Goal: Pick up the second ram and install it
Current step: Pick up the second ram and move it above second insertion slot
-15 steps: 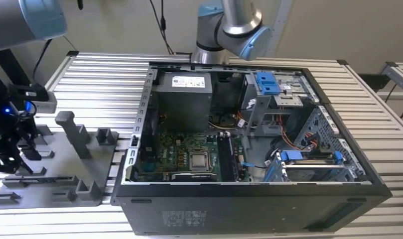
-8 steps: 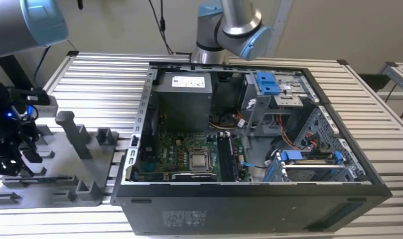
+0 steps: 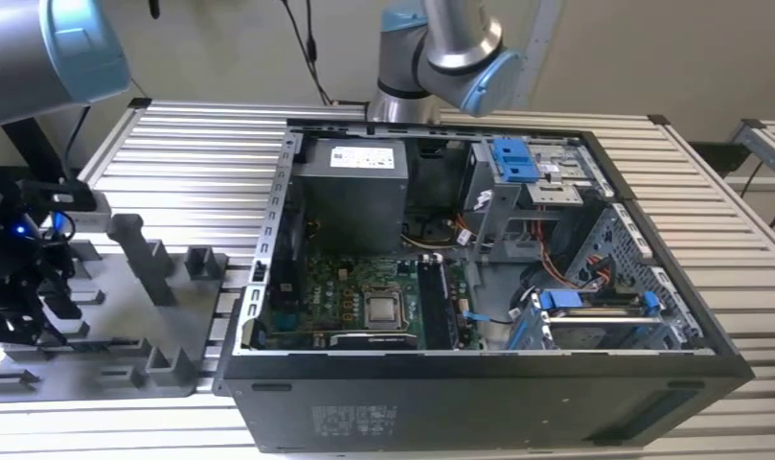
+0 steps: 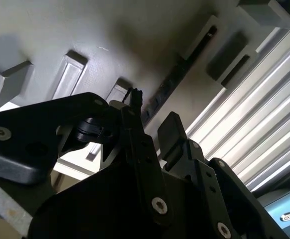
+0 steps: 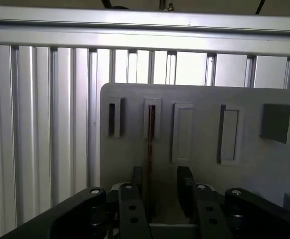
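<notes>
The ram stands on edge with its ends sunk in the tray's slots, so the robot's gripper will next pick it up by its flat upright sides.
The second ram (image 5: pixel 150 144) is a thin dark strip standing on edge in a narrow slot of the grey holder tray (image 5: pixel 264 164). My gripper (image 5: pixel 161 189) hangs low over that slot, open, one black finger on each side of the strip's near end. The strip lies much closer to one finger (image 5: pixel 137 191) than to the other. In the second wrist view the ram (image 4: pixel 172 82) runs slantwise across the tray (image 4: pixel 60 30) toward the gripper (image 4: pixel 152 124). In the exterior view the gripper (image 3: pixel 23 297) is at the far left, over the tray (image 3: pixel 119 316).
An open computer case (image 3: pixel 490 402) fills the middle and right of the ribbed metal table (image 3: pixel 183 153). Inside lie a green board (image 3: pixel 349 287) with long black slots (image 3: pixel 436 302), a power supply box (image 3: pixel 352 182) and blue drive brackets (image 3: pixel 515 158). Upright grey posts (image 3: pixel 142 254) stand on the tray.
</notes>
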Action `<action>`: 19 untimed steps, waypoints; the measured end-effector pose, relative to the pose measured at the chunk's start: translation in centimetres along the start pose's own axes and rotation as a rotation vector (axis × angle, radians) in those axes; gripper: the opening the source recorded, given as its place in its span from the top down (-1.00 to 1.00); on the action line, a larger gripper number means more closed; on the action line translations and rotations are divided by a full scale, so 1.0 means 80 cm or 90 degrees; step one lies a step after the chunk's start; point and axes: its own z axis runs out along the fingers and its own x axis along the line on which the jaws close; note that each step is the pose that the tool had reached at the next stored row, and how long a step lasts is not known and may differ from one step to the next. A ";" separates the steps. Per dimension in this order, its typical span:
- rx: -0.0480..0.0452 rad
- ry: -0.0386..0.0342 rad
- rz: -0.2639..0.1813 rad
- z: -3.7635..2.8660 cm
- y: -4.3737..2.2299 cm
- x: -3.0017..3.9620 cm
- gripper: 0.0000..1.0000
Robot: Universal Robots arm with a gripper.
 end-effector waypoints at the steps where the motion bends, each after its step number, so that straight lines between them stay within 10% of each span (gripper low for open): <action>1: 0.0002 0.0000 -0.002 0.0024 0.0007 0.0000 0.16; 19: 0.0136 0.0006 -0.026 0.0254 0.0056 0.0081 0.16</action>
